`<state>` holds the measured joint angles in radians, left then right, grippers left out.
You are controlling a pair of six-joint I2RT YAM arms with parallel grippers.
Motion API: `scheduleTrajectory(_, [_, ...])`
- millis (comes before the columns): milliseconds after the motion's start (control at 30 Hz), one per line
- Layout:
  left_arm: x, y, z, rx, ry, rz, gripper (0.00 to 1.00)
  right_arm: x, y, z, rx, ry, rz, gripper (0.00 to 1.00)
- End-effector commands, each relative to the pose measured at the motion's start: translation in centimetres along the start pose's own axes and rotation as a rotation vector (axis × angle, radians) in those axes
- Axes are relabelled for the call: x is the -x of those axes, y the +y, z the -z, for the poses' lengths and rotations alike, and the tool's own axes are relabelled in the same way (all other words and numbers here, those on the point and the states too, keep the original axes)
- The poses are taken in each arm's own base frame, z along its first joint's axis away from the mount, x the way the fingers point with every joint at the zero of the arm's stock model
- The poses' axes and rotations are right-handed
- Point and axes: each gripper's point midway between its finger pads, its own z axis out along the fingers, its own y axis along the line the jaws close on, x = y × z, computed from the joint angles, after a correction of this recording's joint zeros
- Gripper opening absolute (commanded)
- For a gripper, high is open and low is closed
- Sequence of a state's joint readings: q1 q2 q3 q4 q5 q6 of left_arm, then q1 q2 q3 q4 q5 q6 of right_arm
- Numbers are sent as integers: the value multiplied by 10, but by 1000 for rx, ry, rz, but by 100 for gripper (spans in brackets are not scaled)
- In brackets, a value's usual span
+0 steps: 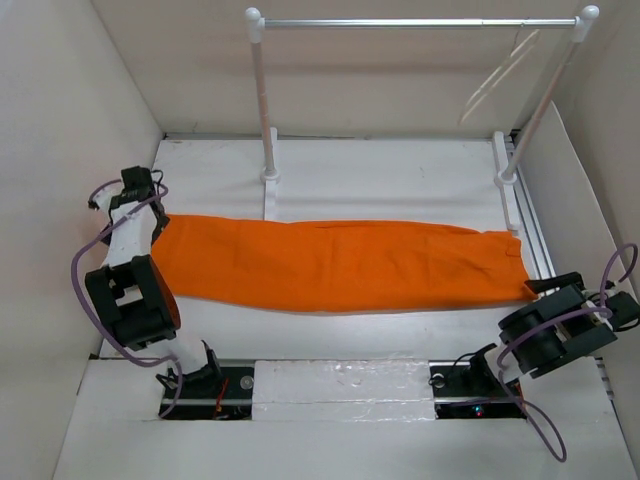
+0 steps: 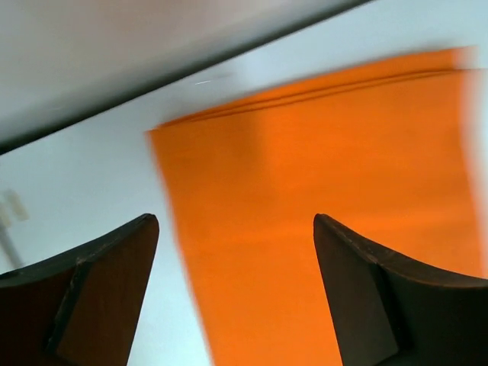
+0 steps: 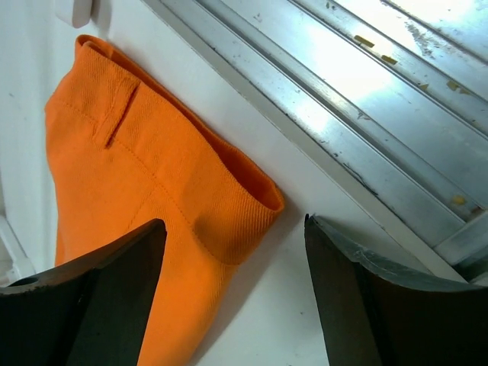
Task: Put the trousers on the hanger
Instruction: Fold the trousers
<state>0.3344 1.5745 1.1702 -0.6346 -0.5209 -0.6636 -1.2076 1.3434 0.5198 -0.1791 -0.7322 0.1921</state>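
The trousers [image 1: 330,262] need to be picked up next by the waistband's near corner [image 1: 526,293] with my right gripper, to fold the waistband over the legs for the hanger.
The orange trousers [image 1: 330,262] lie flat across the table, leg ends at the left and waistband at the right. The cream-white hanger [image 1: 497,72] hangs from the rack's bar at the back right. My left gripper [image 1: 158,228] is open and empty over the leg ends; the left wrist view shows its gripper [image 2: 235,223] above the trousers' [image 2: 328,168] left edge. My right gripper [image 1: 542,290] is open and empty at the waistband's near corner. In the right wrist view the gripper [image 3: 232,225] hovers over that corner of the trousers [image 3: 152,175], which has a belt loop.
A rack with white posts [image 1: 264,100] and a silver bar [image 1: 420,22] stands at the back. A metal rail [image 3: 366,99] runs along the table's right side [image 1: 535,240]. White walls close in on the left, right and back.
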Motion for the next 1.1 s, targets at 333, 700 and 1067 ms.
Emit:
scheduleTrajectory(333, [-120, -152, 206, -959, 58, -323, 0, -38, -16, -4, -44, 61, 0, 81])
scheduleTrajectory(700, [-201, -118, 237, -1118, 143, -530, 0, -47, -3, -26, 0, 56, -86, 70])
scheduleTrajectory(1067, [-298, -122, 267, -1112, 89, -790, 0, 2, 119, 31, 224, -58, 370, 0])
